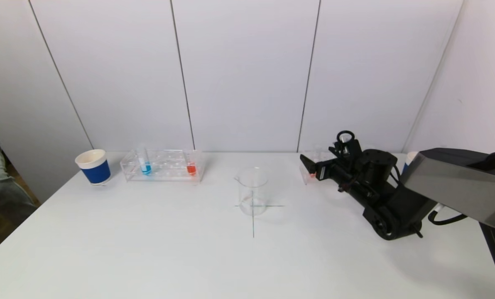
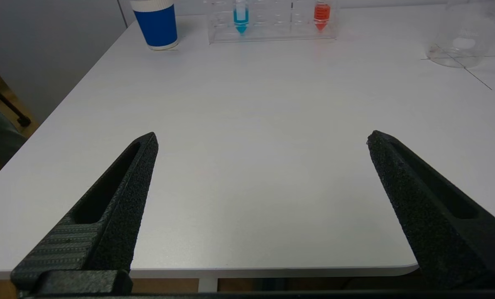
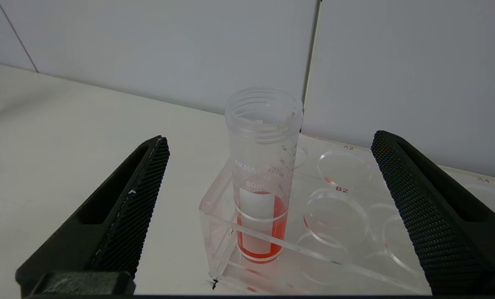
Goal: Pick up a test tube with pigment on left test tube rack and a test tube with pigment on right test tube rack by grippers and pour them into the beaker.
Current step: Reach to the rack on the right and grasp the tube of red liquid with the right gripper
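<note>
I should next use my right gripper to grab the clear test tube by its upper side below its threaded opening, because the test tube rack surrounds the test tube's lower half.
The left test tube rack of clear plastic holds a blue-pigment tube and a red-pigment tube. An empty glass beaker stands on a cross mark at mid-table. My right gripper is at the right test tube rack, open, its fingers on either side of a red-pigment test tube in the corner hole, without touching it. In the right wrist view the right gripper is just below the tube's open top. My left gripper is open and empty over the table's near edge, out of the head view.
A blue-and-white paper cup stands left of the left rack. Another cup peeks out behind the right arm. The wall runs close behind both racks. In the left wrist view the beaker is far off.
</note>
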Robot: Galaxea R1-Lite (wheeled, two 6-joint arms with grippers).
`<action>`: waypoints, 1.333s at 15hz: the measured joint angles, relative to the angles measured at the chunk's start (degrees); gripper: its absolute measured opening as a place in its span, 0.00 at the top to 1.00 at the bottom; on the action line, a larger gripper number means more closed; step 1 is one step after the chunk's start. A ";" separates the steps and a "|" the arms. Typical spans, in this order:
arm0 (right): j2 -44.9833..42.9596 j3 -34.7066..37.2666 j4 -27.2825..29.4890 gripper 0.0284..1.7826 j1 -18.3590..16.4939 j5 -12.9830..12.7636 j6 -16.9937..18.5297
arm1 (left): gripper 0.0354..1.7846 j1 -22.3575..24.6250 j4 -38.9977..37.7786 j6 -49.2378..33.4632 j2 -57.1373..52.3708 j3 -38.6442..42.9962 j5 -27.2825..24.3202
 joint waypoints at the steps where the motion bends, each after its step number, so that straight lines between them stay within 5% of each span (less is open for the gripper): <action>1: 0.18 -0.35 0.01 0.01 0.00 0.00 0.01 | 0.01 0.00 0.00 0.00 0.00 0.00 0.02; 20: 1.46 -2.29 -0.40 0.01 -0.01 -0.78 0.28 | 0.01 0.00 0.00 0.00 0.00 -0.01 0.00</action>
